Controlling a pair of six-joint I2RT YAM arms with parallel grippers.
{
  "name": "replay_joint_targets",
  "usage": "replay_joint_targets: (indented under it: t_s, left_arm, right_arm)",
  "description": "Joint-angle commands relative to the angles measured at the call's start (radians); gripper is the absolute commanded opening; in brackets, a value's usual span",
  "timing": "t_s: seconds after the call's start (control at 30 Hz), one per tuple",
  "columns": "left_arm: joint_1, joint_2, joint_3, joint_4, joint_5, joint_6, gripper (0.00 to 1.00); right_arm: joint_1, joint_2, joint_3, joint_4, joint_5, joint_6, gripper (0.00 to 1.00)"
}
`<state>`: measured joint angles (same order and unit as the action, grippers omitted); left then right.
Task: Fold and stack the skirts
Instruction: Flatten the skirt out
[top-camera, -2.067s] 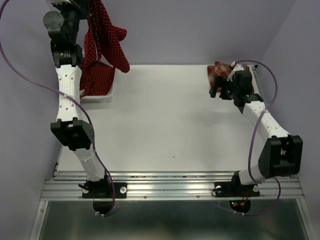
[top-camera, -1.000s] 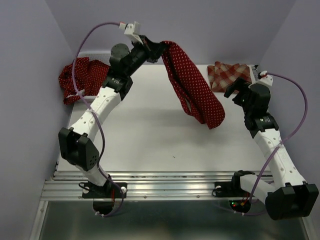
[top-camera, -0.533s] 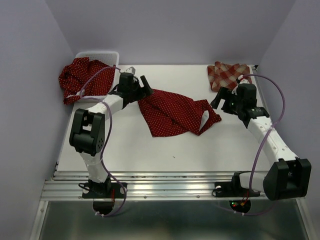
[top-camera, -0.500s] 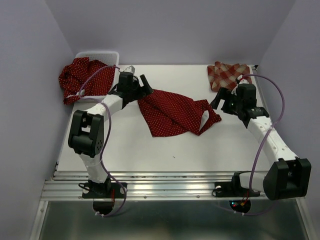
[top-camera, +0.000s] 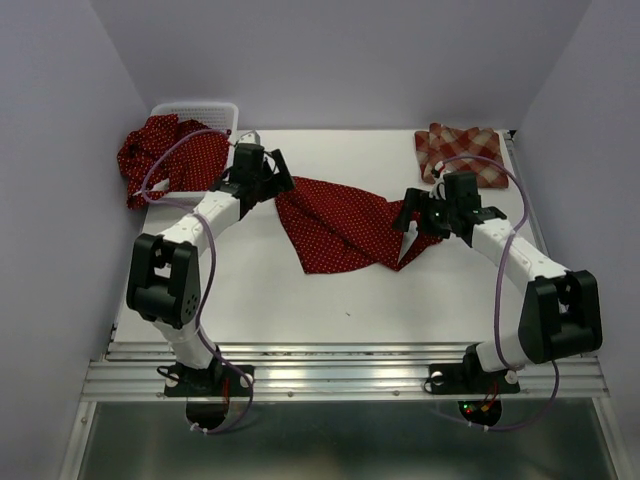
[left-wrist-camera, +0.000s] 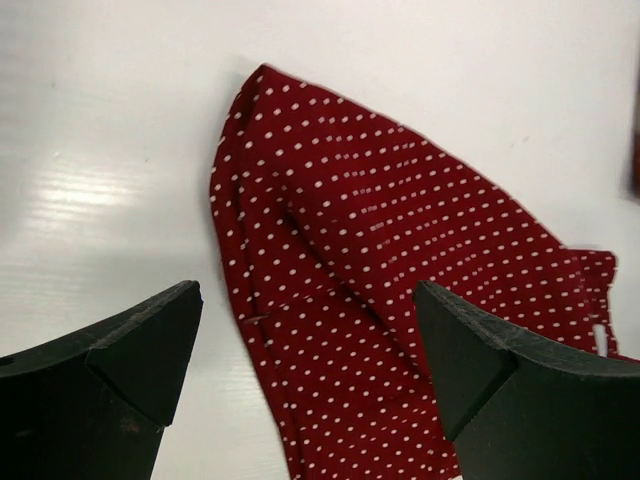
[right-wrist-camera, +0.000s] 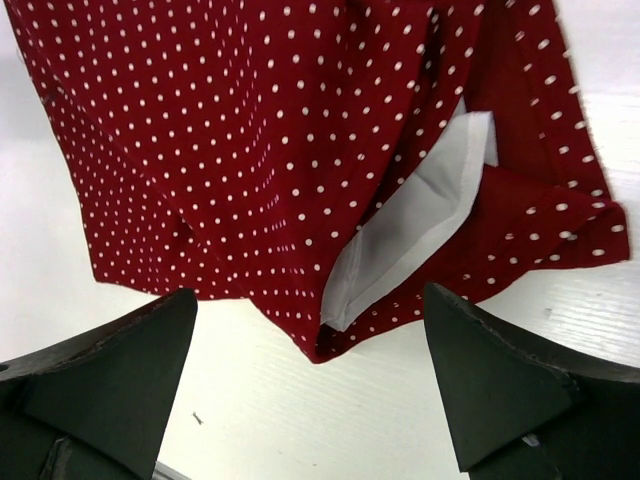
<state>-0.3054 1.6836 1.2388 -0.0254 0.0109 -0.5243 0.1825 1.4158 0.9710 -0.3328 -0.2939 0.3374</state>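
Observation:
The left gripper next needs to grab the dark red dotted skirt by its corner (top-camera: 307, 270) nearest the bar, to fold over the skirt's near edge.
A dark red dotted skirt (top-camera: 340, 225) lies spread and wrinkled across the middle of the table. My left gripper (top-camera: 277, 180) hovers open over its left corner, nothing between the fingers; in the left wrist view the skirt (left-wrist-camera: 380, 290) lies under the left gripper (left-wrist-camera: 305, 300). My right gripper (top-camera: 410, 215) stands open above the right hem, where a white lining (right-wrist-camera: 410, 235) shows on the skirt (right-wrist-camera: 250, 150) below the right gripper (right-wrist-camera: 310, 298). A folded plaid skirt (top-camera: 462, 150) rests at the back right. More dotted skirts (top-camera: 160, 160) are heaped at the back left.
A white lattice basket (top-camera: 195, 107) stands at the back left corner, partly under the heap of dotted cloth. Purple walls close in the table on three sides. The metal rail with both arm bases (top-camera: 340, 375) runs along the near edge.
The left gripper, which carried the dotted skirt through the air, has laid it on the table and opened. The right arm has swung left to the skirt's right hem.

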Motion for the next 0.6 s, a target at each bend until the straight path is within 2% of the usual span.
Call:
replay_joint_targets:
  t_s: [0.0,0.1,0.33,0.43,0.57]
  left_arm:
    - [0.003,-0.001,-0.027,-0.096,-0.027,0.03,0.99]
    - [-0.017,-0.091,-0.149,-0.088,0.058,0.012,0.99]
    - [-0.13,-0.258,-0.399,-0.093,0.107,-0.089,0.99]
    - [-0.162,-0.283,-0.473,-0.039,0.133,-0.131,0.99]
    - [-0.221,-0.256,-0.48,-0.001,0.162,-0.152,0.99]
  right_arm:
    - [0.026,0.015,0.014,0.034,-0.037,0.011,1.0]
    - [0.049,0.015,-0.015,0.026,-0.019,0.015,1.0]
    - [0.049,0.044,-0.034,0.055,0.006,0.014,1.0]
    - [0.049,0.07,-0.019,0.093,-0.011,0.025,1.0]
    - [0.049,0.132,0.011,0.124,-0.05,0.048,1.0]
